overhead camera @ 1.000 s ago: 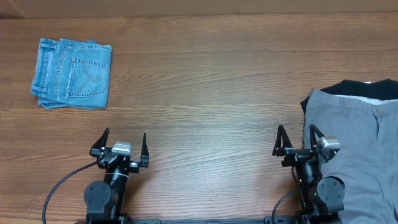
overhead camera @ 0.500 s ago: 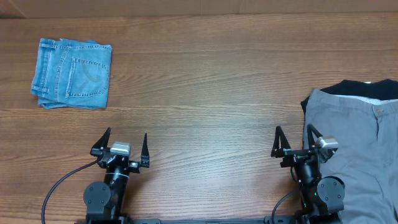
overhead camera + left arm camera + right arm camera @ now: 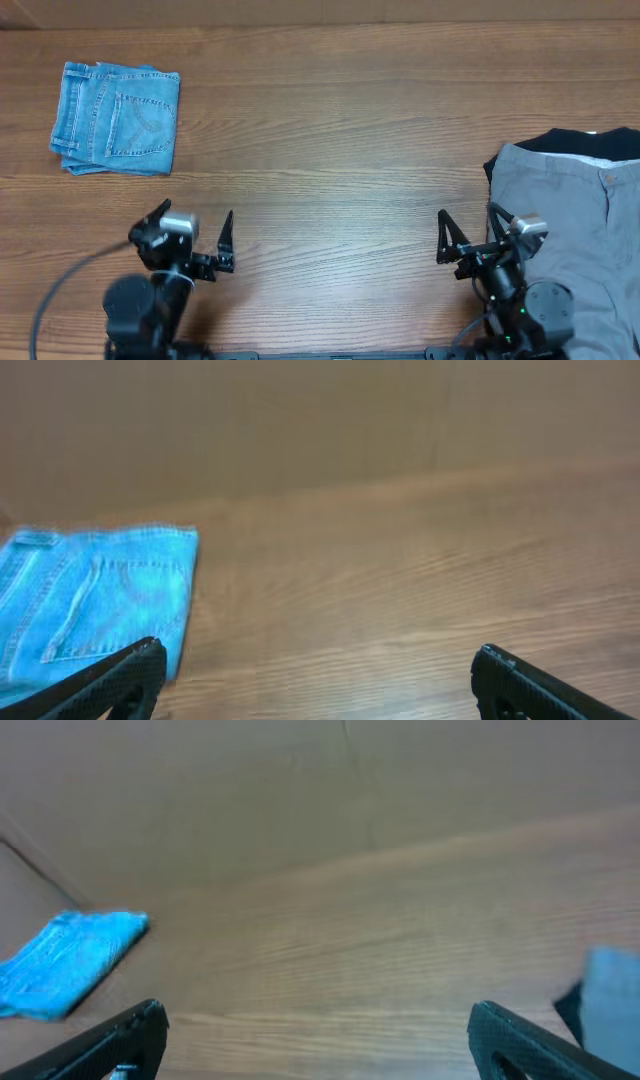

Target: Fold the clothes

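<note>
My right gripper needs to grab the grey clothes (image 3: 570, 210) next by the corner of their waistband nearest the bare wood. Then it can pull them away for folding.
The grey clothes (image 3: 570, 210) lie spread at the table's right edge, waistband button toward the far side; a corner of them shows at the right of the right wrist view (image 3: 612, 988). My right gripper (image 3: 467, 222) stands open just left of the grey cloth, nothing between its fingers. At the front left my left gripper (image 3: 193, 223) is open and empty too, raised over bare wood. Both wrist views show wide-apart fingertips over the tabletop.
Folded light-blue jeans (image 3: 117, 117) rest at the far left, also seen as jeans (image 3: 95, 600) and jeans (image 3: 65, 962). A black garment (image 3: 590, 143) lies under the grey cloth's far edge. Wooden table (image 3: 330, 150) spans between them.
The left arm has lifted and swung slightly left; its wrist looks blurred. The right arm has shifted a little. Both grippers stay open.
</note>
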You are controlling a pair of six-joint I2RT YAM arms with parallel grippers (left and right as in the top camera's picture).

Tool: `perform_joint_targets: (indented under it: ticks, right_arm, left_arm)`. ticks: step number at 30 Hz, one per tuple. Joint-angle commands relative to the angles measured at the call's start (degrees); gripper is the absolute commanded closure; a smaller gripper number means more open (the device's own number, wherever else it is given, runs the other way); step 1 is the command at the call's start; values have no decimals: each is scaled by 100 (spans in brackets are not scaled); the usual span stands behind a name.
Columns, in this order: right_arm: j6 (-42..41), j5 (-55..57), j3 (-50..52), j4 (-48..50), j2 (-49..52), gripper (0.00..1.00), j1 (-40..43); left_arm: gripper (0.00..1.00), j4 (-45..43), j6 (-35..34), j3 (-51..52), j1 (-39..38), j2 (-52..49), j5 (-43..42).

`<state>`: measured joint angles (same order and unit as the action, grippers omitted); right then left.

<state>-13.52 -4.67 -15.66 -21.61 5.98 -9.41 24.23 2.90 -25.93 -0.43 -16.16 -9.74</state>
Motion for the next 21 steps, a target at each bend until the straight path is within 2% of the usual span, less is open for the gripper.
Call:
perform_joint_targets:
  ticks: [1,2,4,10,13,17,21]
  right_arm:
    - [-37,7,-1051,-619,905,0,15]
    - [-15,44,-1598,-1091,1539,0,17]
    - [-17,111,-2190,-1569,2245,0,17]
    - [-17,245,-4019,-2826,4476,0,17]
    - [-11,245,-4802,-3121,5434,0,17]
    - [-11,-201,-5416,-3259,6352,0,17]
    - [-142,197,-5716,-3279,7073,0,195]
  left_arm:
    - [0,726,-76,-1305,-46,-1327,-33]
    - [0,1172,-76,-1941,-46,-2026,-35]
    - [0,1639,-79,-2557,-46,-2688,-39]
    - [0,2717,-74,-4140,-46,-4236,-48]
    - [0,2868,-179,-4579,-46,-4627,-192]
    - [0,2865,-223,-4802,-46,-4815,-1012]
    - [0,2879,-107,-4811,-46,-4835,-1217]
